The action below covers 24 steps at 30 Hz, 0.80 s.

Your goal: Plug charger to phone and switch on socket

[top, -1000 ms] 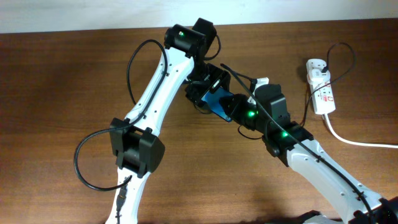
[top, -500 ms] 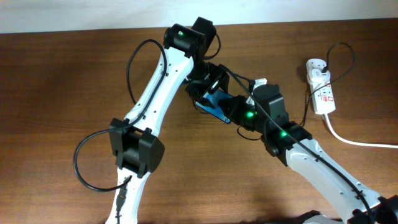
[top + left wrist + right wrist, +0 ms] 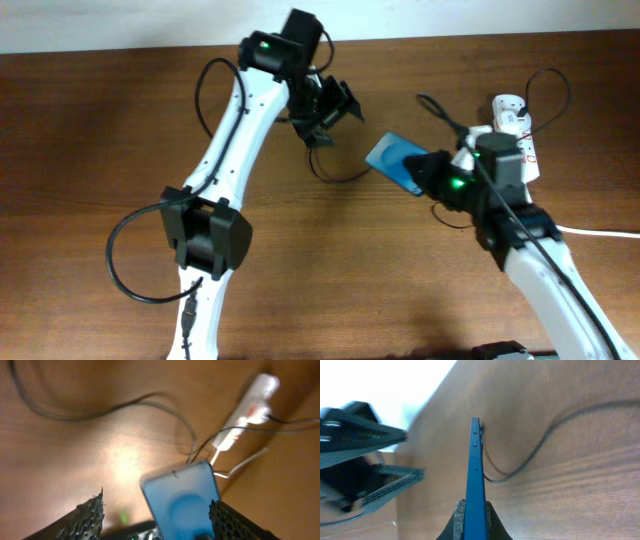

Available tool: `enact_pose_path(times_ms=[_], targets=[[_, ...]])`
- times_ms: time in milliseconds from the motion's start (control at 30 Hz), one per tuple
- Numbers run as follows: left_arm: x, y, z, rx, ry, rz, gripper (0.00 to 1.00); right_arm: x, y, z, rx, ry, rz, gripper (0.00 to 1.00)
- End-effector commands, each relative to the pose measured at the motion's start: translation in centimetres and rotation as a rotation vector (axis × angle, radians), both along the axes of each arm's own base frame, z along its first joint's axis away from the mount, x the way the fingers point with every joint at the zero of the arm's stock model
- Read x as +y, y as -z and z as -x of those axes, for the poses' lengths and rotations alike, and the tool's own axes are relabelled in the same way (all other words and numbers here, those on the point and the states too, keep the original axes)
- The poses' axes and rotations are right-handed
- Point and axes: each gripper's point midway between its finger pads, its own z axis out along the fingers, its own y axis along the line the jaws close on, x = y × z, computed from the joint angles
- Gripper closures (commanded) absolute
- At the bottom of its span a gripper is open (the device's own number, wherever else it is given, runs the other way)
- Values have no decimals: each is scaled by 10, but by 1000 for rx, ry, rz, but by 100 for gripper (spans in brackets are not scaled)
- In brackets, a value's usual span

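Observation:
My left gripper grabs the phone [image 3: 393, 160] by its thin side opposite my right gripper next, leaving the phone's end free for plugging in the charger.
My right gripper [image 3: 428, 176] is shut on the phone [image 3: 393, 160], a slim blue-screened handset held above the table; in the right wrist view the phone [image 3: 476, 470] stands edge-on between my fingers [image 3: 475, 512]. My left gripper [image 3: 335, 105] is open and empty, up and left of the phone; in its wrist view the phone [image 3: 182, 500] shows beyond the spread fingers [image 3: 157, 504]. The charger [image 3: 340, 176], a thin black cable, lies on the table and passes beneath the phone, not plugged into it. The socket [image 3: 516, 140], a white strip, lies at the right.
The socket's thick white cord [image 3: 580, 228] runs off to the right edge. A loop [image 3: 548, 88] of the charger rises from the socket. The socket also shows in the left wrist view [image 3: 247, 407], and the charger in the right wrist view [image 3: 545, 435].
My left gripper has let go near the phone and drawn back up and left, now open. My right arm has carried the phone to the right, toward the socket.

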Motion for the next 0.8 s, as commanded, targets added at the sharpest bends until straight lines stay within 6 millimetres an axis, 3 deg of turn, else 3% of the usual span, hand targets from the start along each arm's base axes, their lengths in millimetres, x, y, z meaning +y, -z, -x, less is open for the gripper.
enact_pose_path(times_ms=[0, 33, 133, 267, 333, 467, 567, 600, 767], targets=[[-4, -28, -14, -148, 148, 186, 27, -18, -51, 16, -147, -10, 9, 96], [-4, -33, -18, -156, 148, 218, 26, -23, -59, 21, -167, 4, 10, 96], [-4, -46, -27, -193, 154, 304, 36, -30, -87, 33, -255, 29, 4, 96], [-19, -86, -25, -369, 338, 549, 24, -44, -111, 40, -282, 163, -71, 96], [-21, -95, -22, -370, 356, 609, 13, -52, -118, 30, -279, 254, -144, 96], [-24, -107, -17, -396, 397, 682, 10, -53, -129, -9, -303, 327, -300, 96], [-28, -120, -18, -427, 421, 744, 11, -35, -130, -44, -309, 323, -457, 96], [-28, -121, -20, -419, 410, 746, 12, -17, -130, -61, -326, 297, -527, 96], [-31, -127, -29, -413, 374, 749, 22, 20, -118, -90, -344, 306, -656, 96]])
